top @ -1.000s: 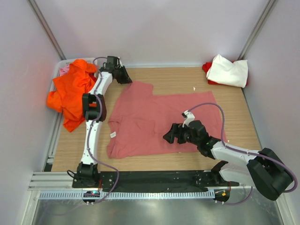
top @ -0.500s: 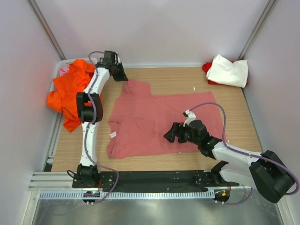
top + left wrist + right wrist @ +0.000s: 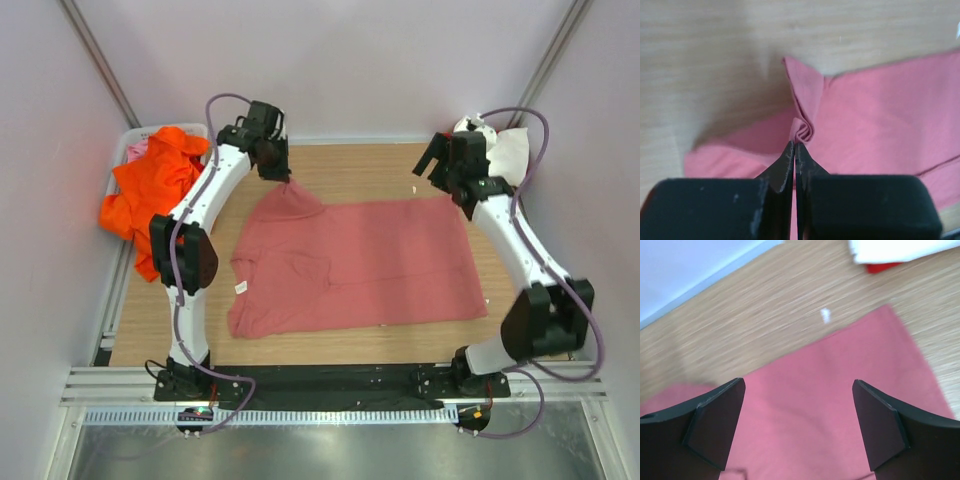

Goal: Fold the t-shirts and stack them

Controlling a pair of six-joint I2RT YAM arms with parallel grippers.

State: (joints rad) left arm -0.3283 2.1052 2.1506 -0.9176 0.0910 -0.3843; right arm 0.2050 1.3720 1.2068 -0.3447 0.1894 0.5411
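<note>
My right gripper grabs the salmon-pink t-shirt's far hem corner next, opposite the sleeve my left gripper holds, to fold the t-shirt's far side inward.
The dusty salmon-pink t-shirt point(image 3: 350, 265) lies spread on the wooden table. My left gripper point(image 3: 283, 178) is shut on a bunched fold of its far left sleeve, lifting it into a small peak; in the left wrist view the pinched fold point(image 3: 803, 131) sits just past the closed gripper point(image 3: 795, 145). My right gripper point(image 3: 447, 182) hovers open and empty over the shirt's far right corner; in the right wrist view it point(image 3: 799, 385) spans pink cloth point(image 3: 810, 440). The orange shirt point(image 3: 150, 195) hangs over a bin at left. The white shirt point(image 3: 500, 150) lies on the red one point(image 3: 882, 267) at the back right.
A white bin point(image 3: 125, 150) at the far left holds the orange shirt and a lighter pink one point(image 3: 136, 150). A small white fleck point(image 3: 415, 189) lies on the table point(image 3: 360, 170) near the far right corner. Walls close in on both sides.
My right arm has swung from the shirt's near middle to its far right corner. My left gripper has shifted right, pulling up the sleeve. The shirt's right half still lies flat.
</note>
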